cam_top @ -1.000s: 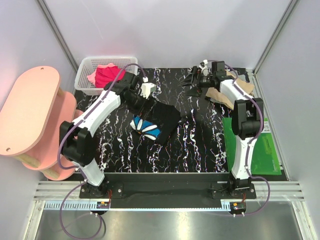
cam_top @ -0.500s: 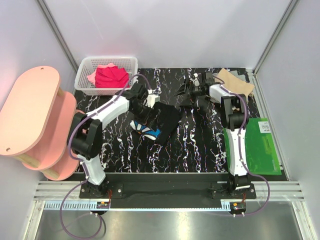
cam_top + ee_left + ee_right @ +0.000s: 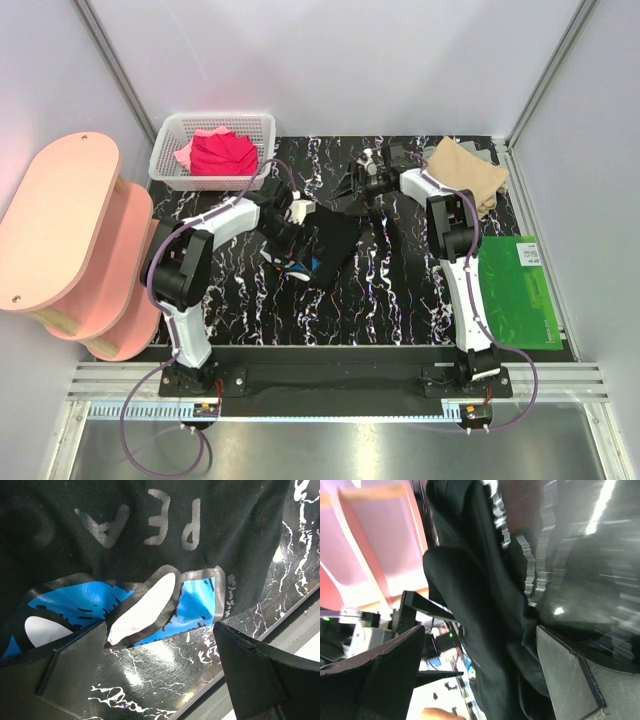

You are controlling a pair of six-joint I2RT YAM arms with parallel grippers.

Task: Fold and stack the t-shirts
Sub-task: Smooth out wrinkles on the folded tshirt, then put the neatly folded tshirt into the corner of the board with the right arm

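The black t-shirt [image 3: 332, 238] should be stacked print-outward, so the robot's right gripper should next grab the t-shirt's far edge and leave the printed part free.
A large black t-shirt [image 3: 332, 238] lies bunched at the table's middle, its blue-and-white print [image 3: 297, 265] at the near-left edge. My left gripper [image 3: 290, 243] is low over that printed edge and open; in the left wrist view the print [image 3: 195, 600] lies just beyond the open gripper [image 3: 160, 667], bare table between its fingers. My right gripper [image 3: 348, 192] is at the shirt's far edge and open, with black fabric [image 3: 485, 630] between its spread fingers [image 3: 570, 680]. A tan t-shirt [image 3: 465, 170] lies at the back right. Red and pink t-shirts [image 3: 220, 152] fill the basket.
A white mesh basket [image 3: 165, 160] stands at the back left. A green board [image 3: 515, 290] lies flat by the right edge. A pink three-tier shelf [image 3: 60, 230] stands off the table's left side. Walls close in behind and on both sides.
The left gripper has swung from beside the basket down onto the black shirt's printed edge. The right gripper has left the tan shirt and moved left to the black shirt's far edge.
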